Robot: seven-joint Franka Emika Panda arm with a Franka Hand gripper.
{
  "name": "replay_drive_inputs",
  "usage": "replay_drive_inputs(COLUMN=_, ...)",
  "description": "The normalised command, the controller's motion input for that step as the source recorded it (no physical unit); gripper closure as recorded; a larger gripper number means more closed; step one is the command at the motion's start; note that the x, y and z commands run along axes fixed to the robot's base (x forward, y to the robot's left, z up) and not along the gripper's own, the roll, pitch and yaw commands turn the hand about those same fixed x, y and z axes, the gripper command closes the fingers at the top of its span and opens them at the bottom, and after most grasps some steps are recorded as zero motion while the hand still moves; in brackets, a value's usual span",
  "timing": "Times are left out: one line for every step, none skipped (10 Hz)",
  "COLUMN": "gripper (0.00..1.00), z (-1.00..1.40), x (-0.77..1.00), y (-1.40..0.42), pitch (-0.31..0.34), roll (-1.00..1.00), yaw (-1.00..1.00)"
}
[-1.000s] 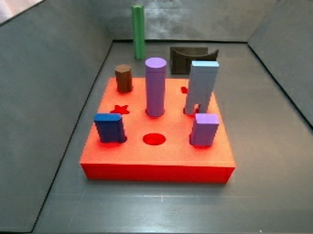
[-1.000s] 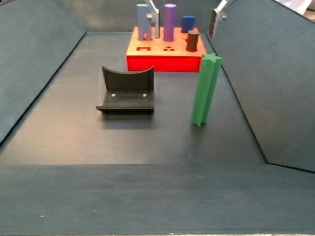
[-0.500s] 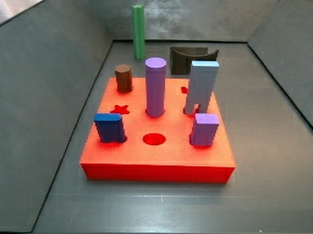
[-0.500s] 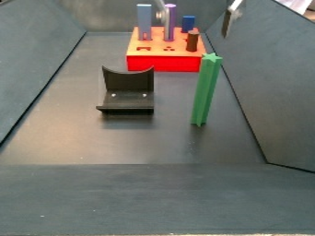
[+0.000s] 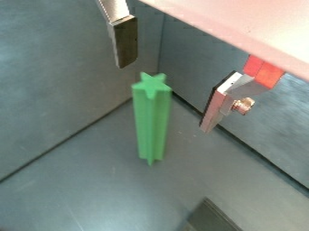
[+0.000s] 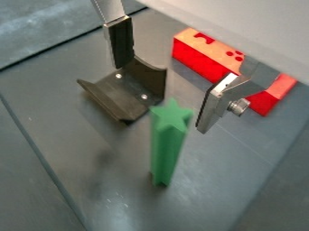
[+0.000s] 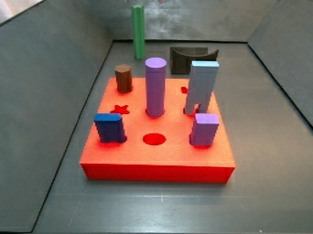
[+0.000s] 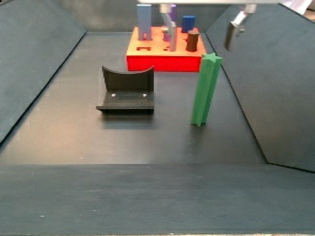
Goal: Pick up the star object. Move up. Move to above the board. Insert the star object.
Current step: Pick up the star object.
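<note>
My gripper grabs the green post by its star-shaped top (image 7: 138, 9) (image 5: 152, 85) next, since that leaves the post's lower end free to enter the star hole.
The star object (image 8: 205, 90) is a tall green ridged post standing upright on the dark floor, apart from the board (image 8: 164, 61). It shows in both wrist views (image 5: 150, 122) (image 6: 168, 144) and at the back in a side view (image 7: 138, 32). My gripper (image 8: 201, 28) is open and empty, just above the post's top, with one finger on each side (image 5: 165, 96) (image 6: 163, 97). Nothing touches the post. The board (image 7: 159, 151) is a red slab with a free star hole and a free round hole.
The board carries a purple cylinder (image 7: 156, 87), a light-blue post (image 7: 203, 87), a brown peg (image 7: 124, 79), a blue peg (image 7: 110, 128) and a small purple peg (image 7: 204, 130). The fixture (image 8: 127, 90) stands between the post and the left wall (image 6: 126, 86). Sloped grey walls enclose the floor.
In the side view the gripper's fingers have come lower and a little to the right, closer over the green post's top. The post and the board have not moved.
</note>
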Motion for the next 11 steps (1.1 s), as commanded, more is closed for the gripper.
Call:
replay_drive_inputs(gripper=0.0, z=-0.04, x=0.0, y=0.0, pitch=0.0, roll=0.0, yaw=0.0)
replay_drive_inputs(gripper=0.0, z=-0.52, x=-0.06, y=0.0, pitch=-0.066, roll=0.06, yaw=0.0)
replay_drive_inputs(gripper=0.0, z=-0.52, x=0.0, y=0.0, pitch=-0.063, roll=0.02, yaw=0.0)
replay_drive_inputs(gripper=0.0, z=-0.48, x=0.0, y=0.0, pitch=-0.053, roll=0.02, yaw=0.0)
replay_drive_inputs(gripper=0.0, z=-0.39, x=-0.01, y=0.0, pitch=-0.019, roll=0.02, yaw=0.0)
replay_drive_inputs(gripper=0.0, z=-0.02, x=0.0, y=0.0, pitch=-0.024, roll=-0.03, yaw=0.0)
replay_drive_inputs(gripper=0.0, z=0.0, x=-0.14, y=0.12, pitch=0.0, roll=0.0, yaw=0.0)
replay_drive_inputs(gripper=0.0, z=0.0, x=-0.12, y=0.16, pitch=-0.004, roll=-0.02, yaw=0.01)
replay_drive_inputs(gripper=1.0, z=0.0, x=0.0, y=0.0, pitch=0.0, roll=0.0, yaw=0.0)
replay_drive_inputs(gripper=1.0, z=0.0, x=0.0, y=0.0, pitch=0.0, roll=0.0, yaw=0.0)
replay_drive_inputs(gripper=1.0, z=0.0, x=0.0, y=0.0, pitch=0.0, roll=0.0, yaw=0.0)
